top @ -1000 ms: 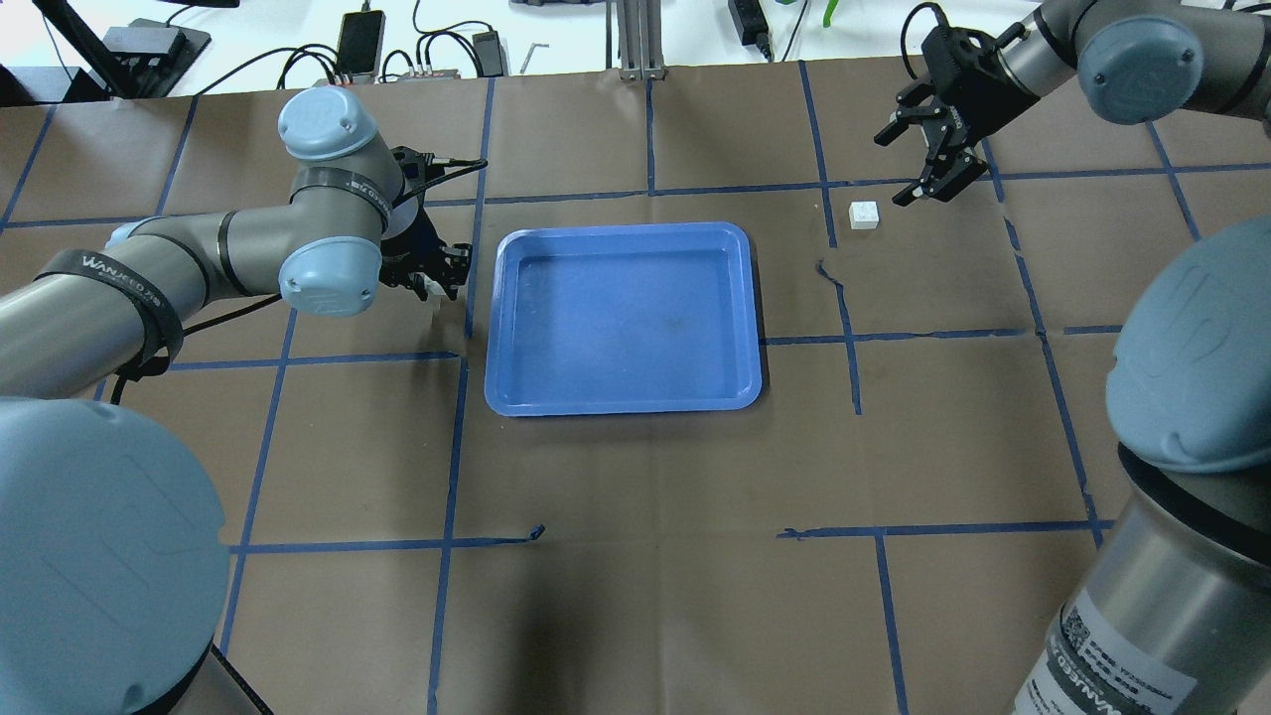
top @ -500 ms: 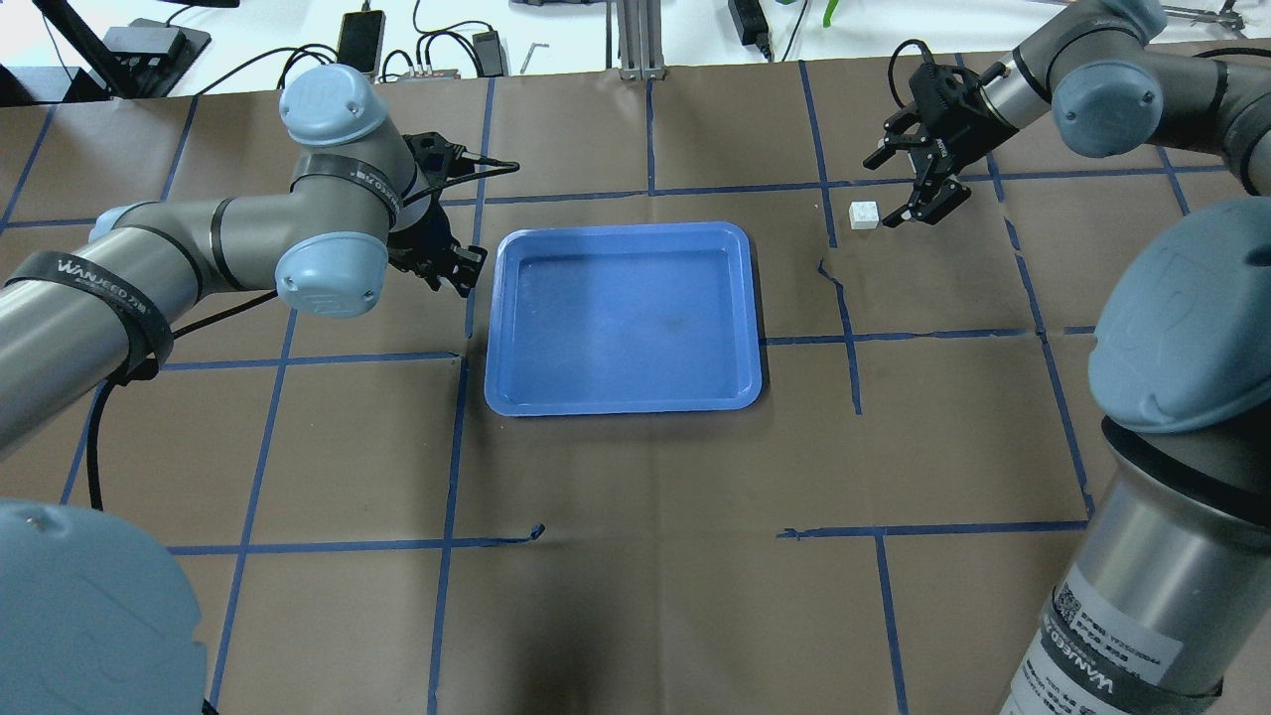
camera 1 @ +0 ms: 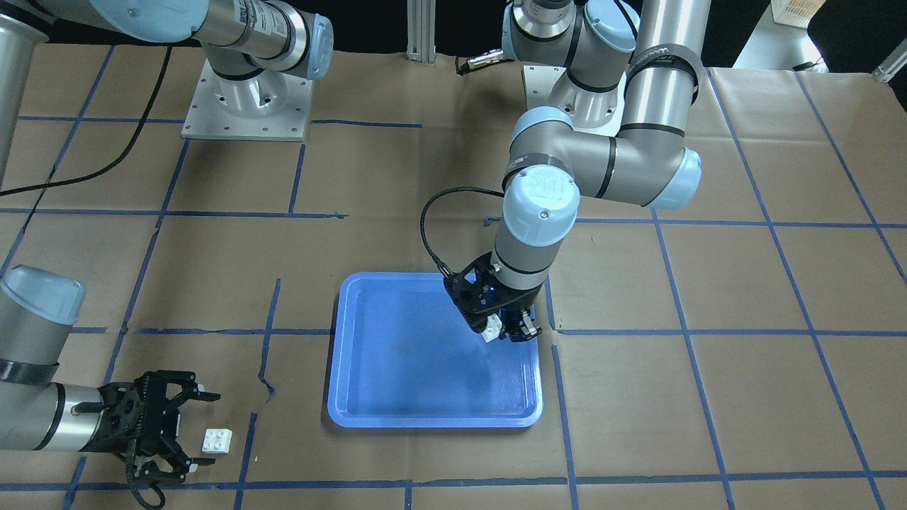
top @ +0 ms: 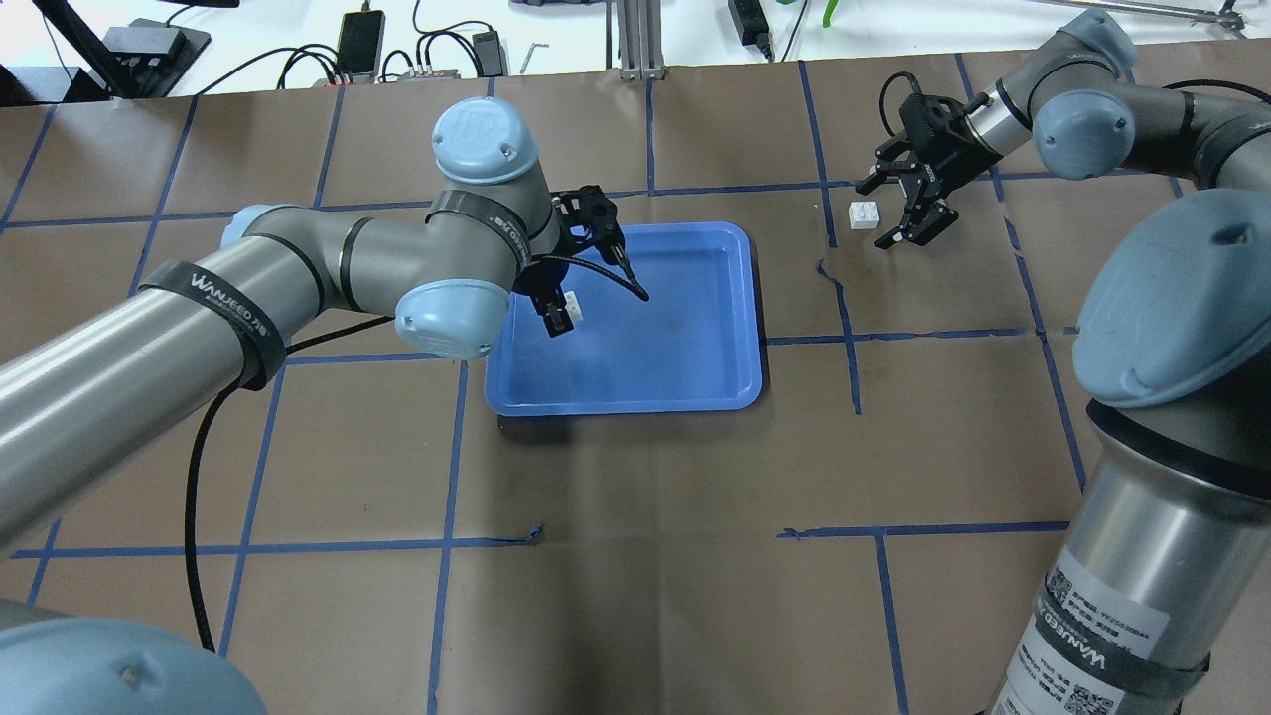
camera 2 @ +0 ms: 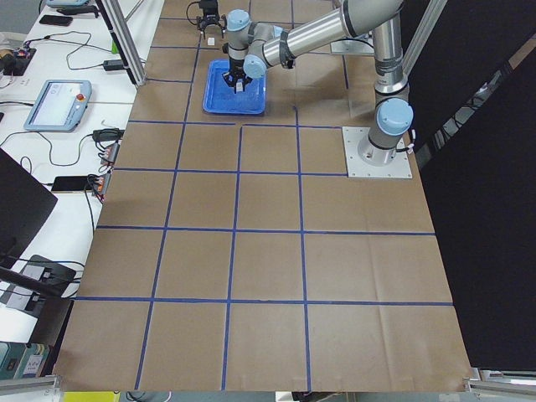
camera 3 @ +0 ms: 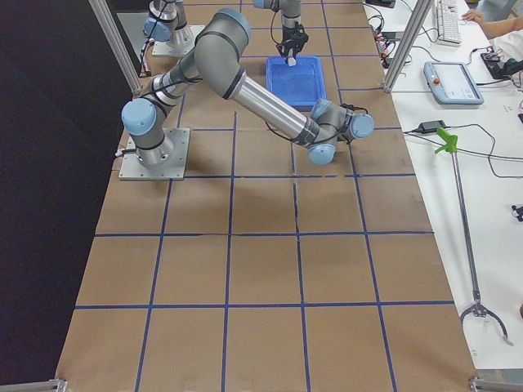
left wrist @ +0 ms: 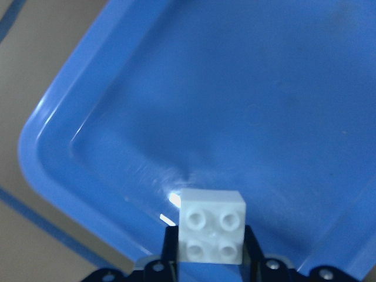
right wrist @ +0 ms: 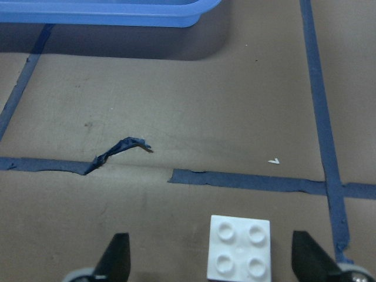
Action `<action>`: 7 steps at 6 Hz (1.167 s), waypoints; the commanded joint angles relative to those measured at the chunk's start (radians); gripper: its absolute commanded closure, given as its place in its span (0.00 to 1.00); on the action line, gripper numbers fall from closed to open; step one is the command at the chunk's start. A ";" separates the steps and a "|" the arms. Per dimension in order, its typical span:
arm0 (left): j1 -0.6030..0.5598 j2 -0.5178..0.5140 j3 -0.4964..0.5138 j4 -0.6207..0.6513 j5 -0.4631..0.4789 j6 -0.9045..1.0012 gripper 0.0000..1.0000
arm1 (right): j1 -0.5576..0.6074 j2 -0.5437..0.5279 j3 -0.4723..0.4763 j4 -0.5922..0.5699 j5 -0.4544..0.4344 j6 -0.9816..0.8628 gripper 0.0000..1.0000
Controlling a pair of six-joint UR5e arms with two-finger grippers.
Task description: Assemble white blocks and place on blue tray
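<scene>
My right gripper should grab the second white block by its plain sides. Then the second white block's studded top (camera 1: 217,436) (right wrist: 239,244) stays free for assembly.
My left gripper (top: 561,316) is shut on a white block (top: 571,303) and holds it over the left part of the blue tray (top: 624,402). The left wrist view shows this block (left wrist: 211,226) studs up between the jaws, above the tray floor (left wrist: 235,88). The front view shows the same grip (camera 1: 499,329). The second white block (top: 864,214) lies on the brown paper right of the tray. My right gripper (top: 875,214) is open and low, and its fingers straddle that block (right wrist: 239,247).
Brown paper with a blue tape grid covers the table. A torn tape strip (right wrist: 120,150) lies between the tray's corner (right wrist: 117,14) and the loose block. Cables and devices (top: 359,45) line the far edge.
My left arm has swung right from beside the tray's left edge to over the tray, carrying its block. My right gripper has moved toward the loose block and now straddles it.
</scene>
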 commanded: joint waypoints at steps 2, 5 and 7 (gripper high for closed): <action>-0.045 -0.075 0.010 0.069 0.001 0.089 0.96 | -0.001 0.000 0.000 0.000 0.000 -0.002 0.57; -0.070 -0.117 0.008 0.102 -0.004 0.084 0.82 | -0.001 -0.017 -0.014 -0.071 -0.012 0.005 0.76; -0.070 -0.118 0.005 0.101 -0.004 0.072 0.02 | -0.001 -0.109 0.001 -0.052 -0.014 0.156 0.76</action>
